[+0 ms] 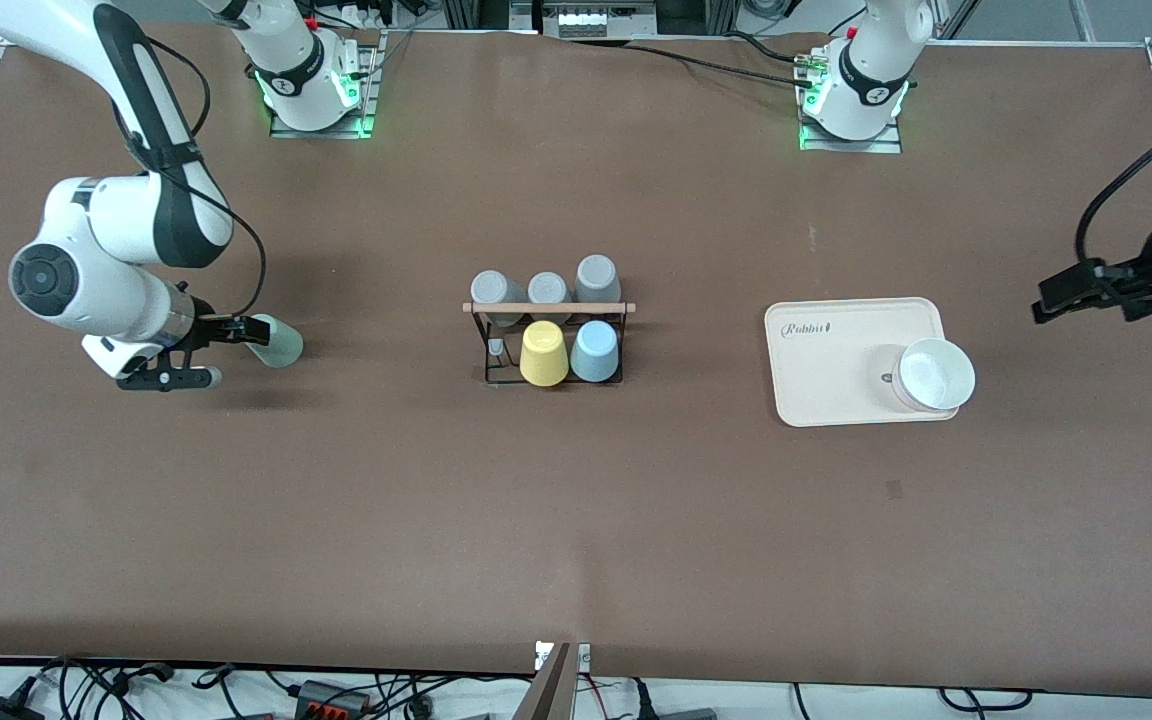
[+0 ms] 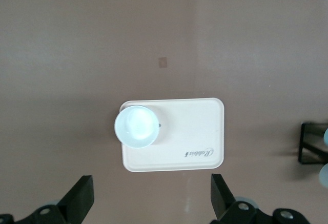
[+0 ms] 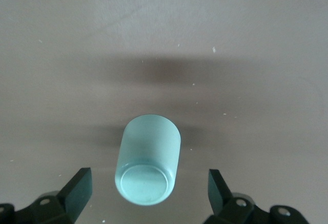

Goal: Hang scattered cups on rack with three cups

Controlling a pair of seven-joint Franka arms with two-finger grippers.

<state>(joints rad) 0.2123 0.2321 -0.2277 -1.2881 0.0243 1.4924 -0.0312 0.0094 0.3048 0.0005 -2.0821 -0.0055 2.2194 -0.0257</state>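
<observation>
In the right wrist view my right fingertips stop short of the mint-green cup's sides, so closing now would miss. My right gripper should move down about 4 cm next, before closing on the cup.
The pale mint-green cup (image 1: 278,341) stands upside down on the table toward the right arm's end. My right gripper (image 1: 236,352) is open just beside it. In the right wrist view the cup (image 3: 148,165) points its base between my spread fingers (image 3: 79,185), and neither touches it. The black wire rack (image 1: 548,345) with its wooden rod (image 1: 548,308) stands mid-table. The light blue cup (image 1: 595,351) sits on the rack beside a yellow cup (image 1: 543,353). My left gripper (image 1: 1051,300) waits open and empty over the table's left-arm end (image 2: 151,193).
Three grey cups (image 1: 544,288) sit on the rack's side farther from the front camera. A cream tray (image 1: 826,360) with a white bowl (image 1: 933,376) lies toward the left arm's end; it also shows in the left wrist view (image 2: 195,131).
</observation>
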